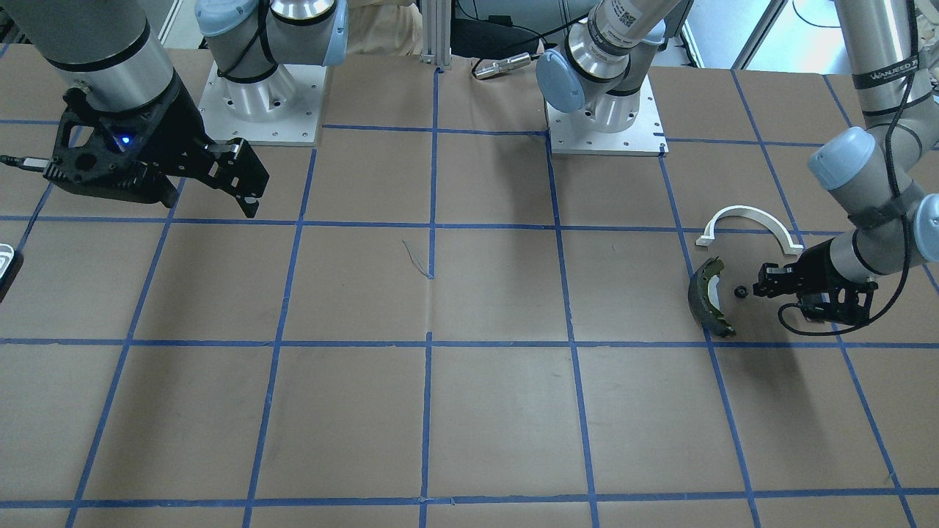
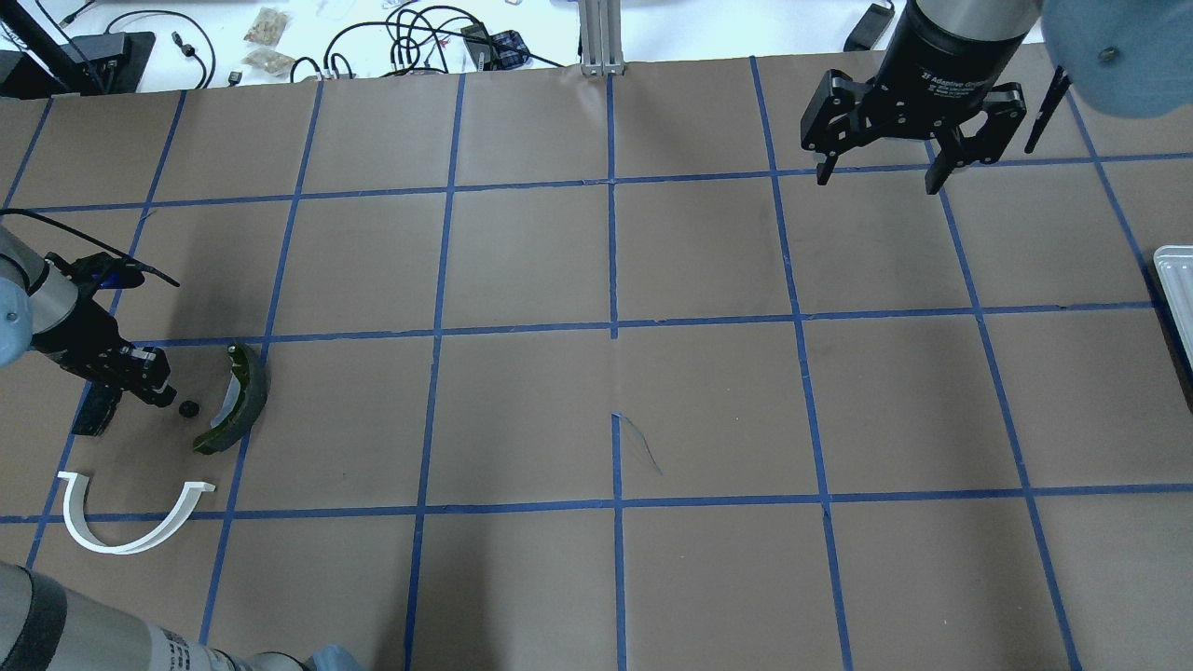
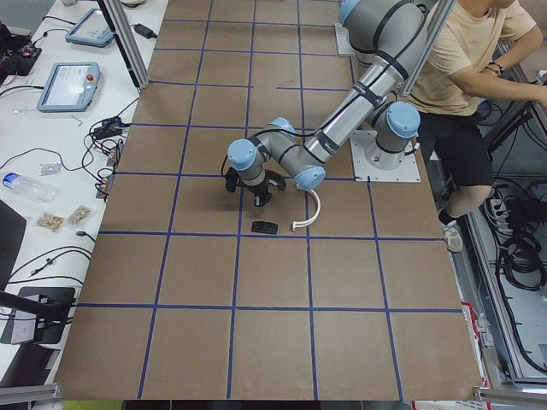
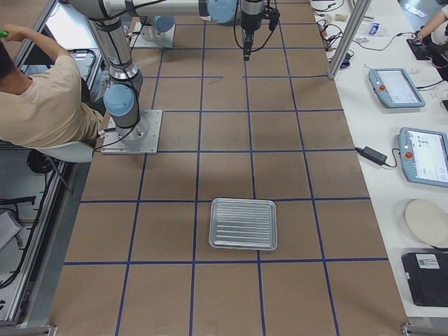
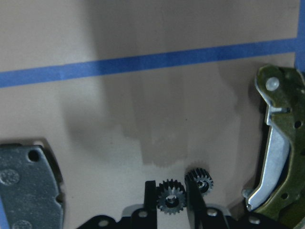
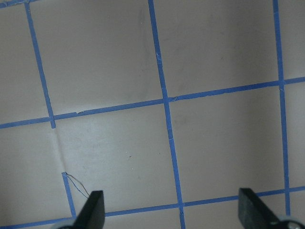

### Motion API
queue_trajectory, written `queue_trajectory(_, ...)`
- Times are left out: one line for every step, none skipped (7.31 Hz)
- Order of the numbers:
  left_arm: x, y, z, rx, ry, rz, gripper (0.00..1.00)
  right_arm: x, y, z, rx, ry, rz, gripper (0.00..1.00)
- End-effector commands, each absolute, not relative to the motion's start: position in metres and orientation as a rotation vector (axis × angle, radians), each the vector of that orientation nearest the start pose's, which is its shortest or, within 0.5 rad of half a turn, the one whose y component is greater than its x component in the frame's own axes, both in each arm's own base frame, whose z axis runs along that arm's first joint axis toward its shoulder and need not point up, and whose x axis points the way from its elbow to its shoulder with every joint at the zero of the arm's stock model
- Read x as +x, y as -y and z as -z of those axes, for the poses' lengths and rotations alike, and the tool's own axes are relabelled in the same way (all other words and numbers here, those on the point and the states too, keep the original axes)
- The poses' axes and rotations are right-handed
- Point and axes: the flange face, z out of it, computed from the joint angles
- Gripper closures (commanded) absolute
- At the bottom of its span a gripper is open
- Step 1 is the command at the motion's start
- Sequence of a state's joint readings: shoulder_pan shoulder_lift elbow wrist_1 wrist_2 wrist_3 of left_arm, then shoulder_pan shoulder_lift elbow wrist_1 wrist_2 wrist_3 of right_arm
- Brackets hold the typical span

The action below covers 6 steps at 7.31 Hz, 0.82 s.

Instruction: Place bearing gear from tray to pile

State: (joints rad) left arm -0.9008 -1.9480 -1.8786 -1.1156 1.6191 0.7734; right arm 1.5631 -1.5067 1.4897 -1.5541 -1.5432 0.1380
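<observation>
My left gripper is holding the gear low on the tabletop beside the second gear in the left wrist view, so it should open now.
My left gripper (image 5: pixel 170 184) sits low over the table, shut on a small black bearing gear (image 5: pixel 170 196) between its fingers. A second gear (image 5: pixel 200 180) lies on the table just beside it and also shows in the overhead view (image 2: pixel 189 408). Around them lies the pile: the olive-and-black brake shoe (image 2: pixel 244 396), the white arch piece (image 2: pixel 121 547) and the pad (image 5: pixel 26 186). The ribbed tray (image 4: pixel 243 224) lies far off on my right side, and nothing shows in it. My right gripper (image 2: pixel 878 182) hangs open and empty above the table.
An operator (image 3: pixel 479 85) sits behind the robot bases. The tray's corner shows at the overhead view's right edge (image 2: pixel 1176 289). Cables, pendants and a bottle lie on the white benches beyond the table's ends.
</observation>
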Motion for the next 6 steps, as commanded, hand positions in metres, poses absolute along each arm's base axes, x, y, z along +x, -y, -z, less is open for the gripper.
queue_trajectory(0.2306,0.4969,-0.1886,0.186,-3.233,-0.343,1.00,0.1321,0.5201,-0.4929,0.227,-3.106,-0.005,0.00)
queue_trajectory(0.2306,0.4969,-0.1886,0.187,-3.233,-0.343,1.00,0.1321,0.5213,-0.4885,0.227,-3.106,-0.017,0.00)
queue_trajectory(0.2307,0.4969,-0.1878,0.187,-3.234,-0.345,1.00,0.1321,0.5211,-0.4913,0.227,-3.106,-0.010,0.00)
queue_trajectory(0.2306,0.4968,-0.1869,0.184,-3.236,-0.350,1.00,0.1320,0.5223,-0.4875,0.227,-3.106,-0.022,0.00)
queue_trajectory(0.2314,0.4965,-0.1845,0.185,-3.239,-0.355,0.94,0.1321,0.5218,-0.4912,0.227,-3.106,-0.010,0.00)
queue_trajectory(0.2315,0.4967,-0.1838,0.185,-3.239,-0.355,0.79,0.1321,0.5216,-0.4905,0.227,-3.106,-0.012,0.00)
